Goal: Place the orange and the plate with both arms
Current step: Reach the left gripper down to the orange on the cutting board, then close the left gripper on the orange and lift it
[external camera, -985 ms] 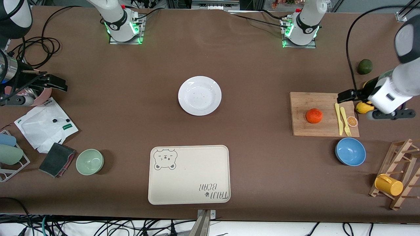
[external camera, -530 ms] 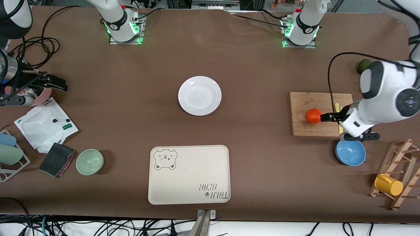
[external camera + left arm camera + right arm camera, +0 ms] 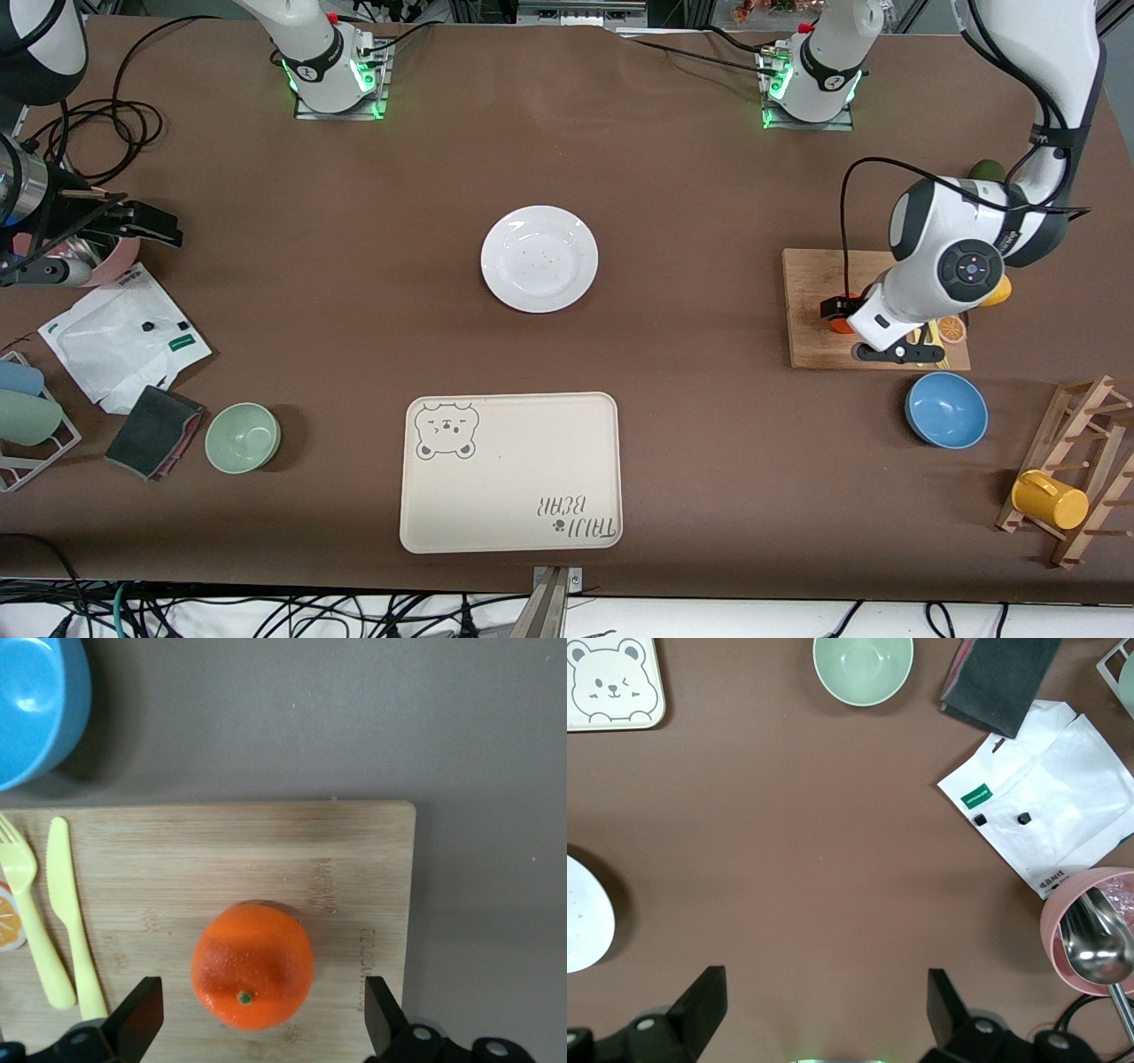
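The fingers of my left gripper stop above the orange's sides, so my left gripper needs to go lower before it closes on the orange.
The orange sits on a wooden cutting board toward the left arm's end of the table. My left gripper hangs open right over the fruit, one finger on each side and neither touching it. In the front view the left gripper hides most of the orange. The white plate lies bare at mid-table and shows at the edge of the right wrist view. My right gripper waits open at the right arm's end of the table, with nothing between its fingers.
A yellow knife, a fork and an orange slice share the cutting board. A blue bowl stands nearer the camera than the board. A cream bear tray, green bowl, white bag, pink bowl and mug rack are around.
The left arm has come down over the cutting board, and its open gripper is over the orange. The right arm has not moved.
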### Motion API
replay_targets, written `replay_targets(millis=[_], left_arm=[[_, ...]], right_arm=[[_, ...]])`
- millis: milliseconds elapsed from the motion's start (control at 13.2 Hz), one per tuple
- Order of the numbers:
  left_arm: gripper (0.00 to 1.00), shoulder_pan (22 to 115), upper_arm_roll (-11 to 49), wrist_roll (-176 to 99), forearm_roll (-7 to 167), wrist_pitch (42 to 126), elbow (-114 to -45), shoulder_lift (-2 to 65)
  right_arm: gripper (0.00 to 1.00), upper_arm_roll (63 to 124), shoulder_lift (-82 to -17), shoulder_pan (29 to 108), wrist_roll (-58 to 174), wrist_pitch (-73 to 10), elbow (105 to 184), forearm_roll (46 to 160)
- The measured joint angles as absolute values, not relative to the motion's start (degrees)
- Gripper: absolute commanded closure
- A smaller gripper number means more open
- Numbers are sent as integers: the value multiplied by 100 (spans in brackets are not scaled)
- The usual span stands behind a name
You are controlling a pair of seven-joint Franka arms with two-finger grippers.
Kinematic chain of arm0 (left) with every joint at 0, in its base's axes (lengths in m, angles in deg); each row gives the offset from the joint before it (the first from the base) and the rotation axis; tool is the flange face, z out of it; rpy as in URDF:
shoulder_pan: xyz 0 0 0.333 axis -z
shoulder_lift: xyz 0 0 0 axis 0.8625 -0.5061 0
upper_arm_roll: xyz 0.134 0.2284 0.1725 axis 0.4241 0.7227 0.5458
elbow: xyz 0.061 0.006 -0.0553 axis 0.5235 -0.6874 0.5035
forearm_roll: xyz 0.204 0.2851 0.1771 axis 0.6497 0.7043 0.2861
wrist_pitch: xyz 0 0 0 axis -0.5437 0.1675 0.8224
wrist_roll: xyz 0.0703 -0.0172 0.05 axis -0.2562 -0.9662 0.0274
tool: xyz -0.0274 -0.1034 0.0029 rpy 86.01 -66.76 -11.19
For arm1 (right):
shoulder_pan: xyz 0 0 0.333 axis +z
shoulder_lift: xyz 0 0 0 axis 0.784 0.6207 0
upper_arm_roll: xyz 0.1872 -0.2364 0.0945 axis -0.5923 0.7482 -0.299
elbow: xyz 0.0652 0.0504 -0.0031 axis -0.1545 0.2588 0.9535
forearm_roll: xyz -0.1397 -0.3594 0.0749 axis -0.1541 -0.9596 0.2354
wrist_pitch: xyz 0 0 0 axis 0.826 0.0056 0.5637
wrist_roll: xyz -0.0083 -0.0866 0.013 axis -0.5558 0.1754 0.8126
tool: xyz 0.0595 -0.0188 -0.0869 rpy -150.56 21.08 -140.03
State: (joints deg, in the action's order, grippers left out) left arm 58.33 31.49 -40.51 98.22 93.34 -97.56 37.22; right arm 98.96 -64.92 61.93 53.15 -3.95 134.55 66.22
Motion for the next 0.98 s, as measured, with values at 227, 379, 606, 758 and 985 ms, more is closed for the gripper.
replay_targets(millis=[227, 379, 606, 758, 985], left_arm=[[0, 5832, 3149, -4056, 10044, 9766, -10086, 3722], [0, 5832, 3149, -4051, 10077, 9921, -10244, 3721], [2, 5832, 3149, -4052, 10318, 10012, -10329, 3686], [10, 5830, 3149, -4052, 10401, 10086, -10340, 3629], [64, 5824, 3149, -4048, 10411, 10206, -10350, 3486]], right_arm=[[0, 9896, -6493, 6193, 5315, -395, 13454, 6622], [0, 9896, -6492, 6193, 5315, -394, 13455, 6622], [0, 9896, -6492, 6193, 5316, -394, 13455, 6622], [0, 9896, -6492, 6193, 5316, -394, 13455, 6622], [0, 9896, -6492, 6193, 5316, -393, 13455, 6622]])
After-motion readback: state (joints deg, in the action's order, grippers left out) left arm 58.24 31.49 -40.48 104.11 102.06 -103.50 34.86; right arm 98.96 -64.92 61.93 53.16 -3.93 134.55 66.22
